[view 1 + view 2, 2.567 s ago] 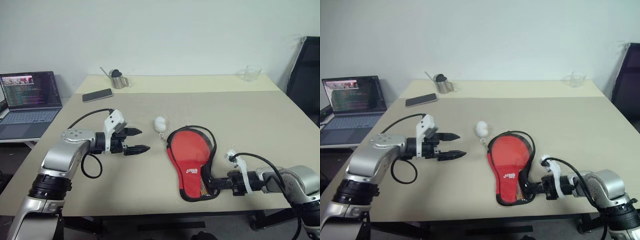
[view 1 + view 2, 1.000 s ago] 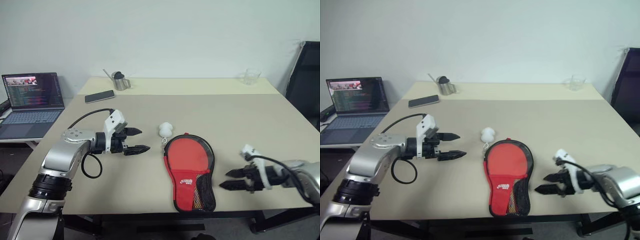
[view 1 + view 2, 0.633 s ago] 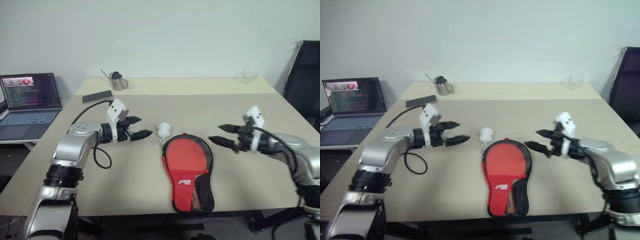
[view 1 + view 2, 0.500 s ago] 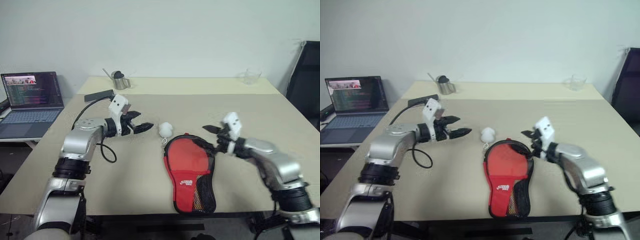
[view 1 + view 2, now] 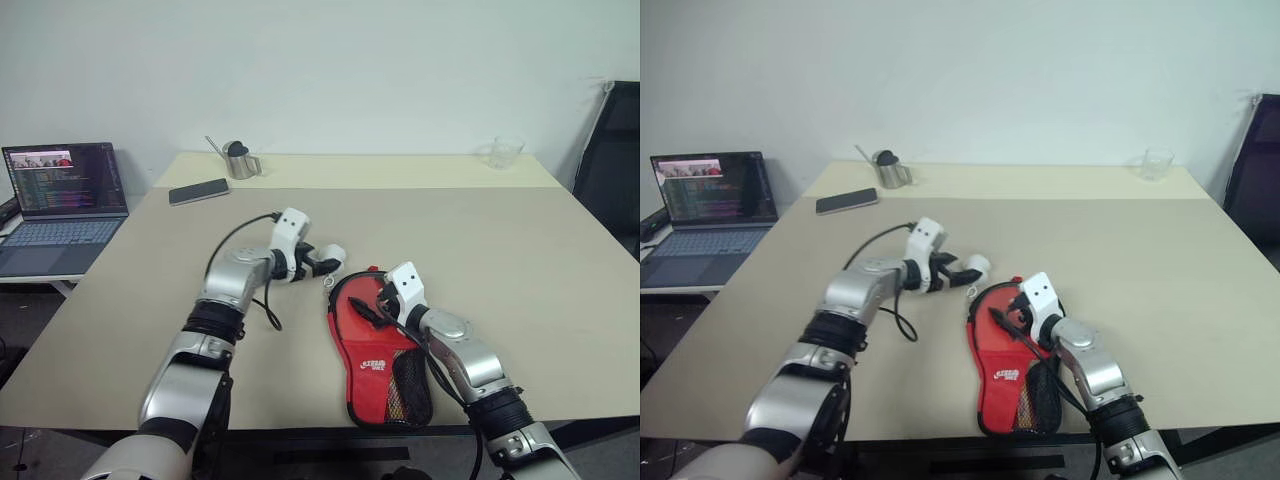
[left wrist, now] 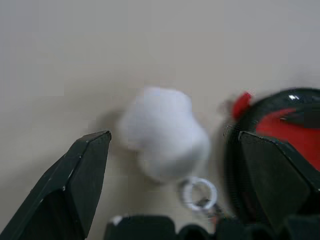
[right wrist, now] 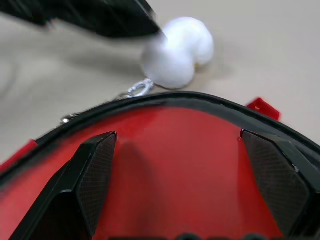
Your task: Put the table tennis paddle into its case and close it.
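My left gripper needs to go about 4 cm to the right, toward the white ball, and about 2 cm lower before it closes on the ball. Its fingers stop above the ball in the left wrist view, so they would miss it if I closed now.
The case point(image 5: 372, 345) lies flat near the table's front edge, red logo panel and black mesh facing up. The table tennis paddle is hidden inside it, apart from a light stripe showing through the mesh point(image 5: 403, 385). A small white ball point(image 5: 336, 255) on a metal ring point(image 6: 199, 192) lies just beyond the case's round end. My left gripper point(image 5: 325, 266) is open, its fingertips still above the ball point(image 6: 162, 132) and just short of it. My right gripper point(image 5: 368, 303) is open too. It hovers low over the round end of the red panel point(image 7: 175, 165) and points toward the ball point(image 7: 177, 52).
An open laptop point(image 5: 60, 195) sits on a side table to the left. A phone point(image 5: 197, 191) and a metal cup point(image 5: 238, 160) are at the back left of the table point(image 5: 520, 250). A glass point(image 5: 505, 152) stands at the back right, with a black chair point(image 5: 612, 150) beyond it.
My left gripper moved right until its fingers were close to the white ball. My right gripper swung in from the table's right side to above the case's round end. The case stayed where it was.
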You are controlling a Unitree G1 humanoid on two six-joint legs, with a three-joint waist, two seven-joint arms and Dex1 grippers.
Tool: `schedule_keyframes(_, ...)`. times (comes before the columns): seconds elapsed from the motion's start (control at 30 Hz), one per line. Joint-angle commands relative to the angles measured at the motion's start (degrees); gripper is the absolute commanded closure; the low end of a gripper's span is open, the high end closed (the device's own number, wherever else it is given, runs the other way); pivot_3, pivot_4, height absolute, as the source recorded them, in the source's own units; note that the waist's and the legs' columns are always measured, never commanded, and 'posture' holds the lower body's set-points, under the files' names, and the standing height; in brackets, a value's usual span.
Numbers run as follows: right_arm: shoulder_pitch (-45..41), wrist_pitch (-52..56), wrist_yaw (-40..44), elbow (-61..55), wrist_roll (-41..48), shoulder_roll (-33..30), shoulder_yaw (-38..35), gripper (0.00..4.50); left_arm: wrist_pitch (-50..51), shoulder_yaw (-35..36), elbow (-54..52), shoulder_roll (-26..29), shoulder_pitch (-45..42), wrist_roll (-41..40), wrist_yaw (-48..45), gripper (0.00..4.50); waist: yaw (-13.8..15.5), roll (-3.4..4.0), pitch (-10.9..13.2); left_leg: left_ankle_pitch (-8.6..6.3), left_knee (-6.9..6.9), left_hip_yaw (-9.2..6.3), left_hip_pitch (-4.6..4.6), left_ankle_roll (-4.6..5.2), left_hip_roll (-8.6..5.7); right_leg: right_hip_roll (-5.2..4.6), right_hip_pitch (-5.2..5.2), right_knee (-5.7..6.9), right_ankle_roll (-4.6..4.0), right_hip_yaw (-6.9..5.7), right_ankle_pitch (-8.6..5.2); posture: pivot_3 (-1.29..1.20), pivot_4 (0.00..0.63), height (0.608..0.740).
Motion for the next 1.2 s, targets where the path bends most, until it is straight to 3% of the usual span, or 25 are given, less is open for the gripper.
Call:
schedule_keyframes(0.03, 0.8, -0.2, 0.3, 0.0, -0.8, 0.8, 0.7, 0.14, -1.1, -0.3, 0.1, -1.5, -1.7, 0.6, -0.6, 0.0, -0.3, 0.0, 0.0, 0.0, 0.0, 0.0, 0.0, 0.0, 0.0, 0.0, 0.0, 0.01, 0.0, 0.0, 0.0, 0.0, 0.15, 0.74)
schedule_keyframes(0.43, 1.9, 0.6, 0.8, -1.1, -1.6, 0.6, -0.2, 0.14, -6.3, 1.5, 13.2, -5.8, -5.9, 6.3, 13.4, 0.0, -0.9, -0.01, 0.0, -0.01, -0.01, -0.01, 0.18, 0.0, 0.0, 0.0, 0.15, 0.01, 0.01, 0.0, 0.0, 0.0, 0.15, 0.74)
schedule_keyframes(0.6, 2.4, 1.6, 0.4, -2.1, -1.6, 0.7, -0.7, 0.14, -8.3, 0.9, 18.4, -8.0, -7.1, 7.4, 13.8, 0.0, -0.8, -0.03, 0.0, -0.01, -0.01, -0.02, 0.17, -0.01, 0.0, 0.0, 0.16, 0.01, 0.01, -0.01, 0.0, 0.0, 0.15, 0.74)
schedule_keyframes(0.7, 2.6, 2.0, 0.3, -2.6, -1.8, 0.8, -0.8, 0.11, -13.8, 0.5, 22.8, -8.6, -8.6, 9.2, 14.9, 0.62, -0.6, -0.04, -0.1, -0.01, 0.0, -0.04, 0.18, -0.01, -0.02, -0.01, 0.2, 0.01, 0.01, -0.05, 0.0, 0.0, 0.15, 0.74)
schedule_keyframes(1.03, 3.9, 4.9, 0.5, -5.7, -1.5, 0.2, -0.9, 0.11, -25.6, -3.7, 37.8, -8.4, -17.3, 19.3, 22.6, 3.93, -0.8, -0.04, -0.1, -0.01, 0.0, -0.02, 0.18, -0.01, -0.01, -0.01, 0.17, 0.03, 0.02, -0.05, 0.01, 0.0, 0.15, 0.74)
schedule_keyframes(1.1, 4.4, 5.7, 0.8, -6.8, -1.5, 0.0, -0.7, 0.11, -26.6, -4.4, 39.4, -8.8, -18.7, 21.2, 23.9, 4.21, -0.9, -0.04, -0.1, -0.01, 0.0, -0.01, 0.18, 0.0, -0.02, 0.0, 0.17, 0.03, 0.03, -0.05, 0.0, 0.0, 0.15, 0.74)
schedule_keyframes(1.2, 5.1, 6.8, 0.9, -8.4, -1.4, -0.3, -0.6, 0.11, -28.1, -6.1, 40.9, -9.9, -20.3, 24.4, 26.1, 4.21, -0.9, -0.04, -0.1, -0.02, -0.01, -0.02, 0.16, 0.0, -0.02, 0.01, 0.17, 0.02, 0.03, -0.08, 0.0, 0.0, 0.15, 0.74)
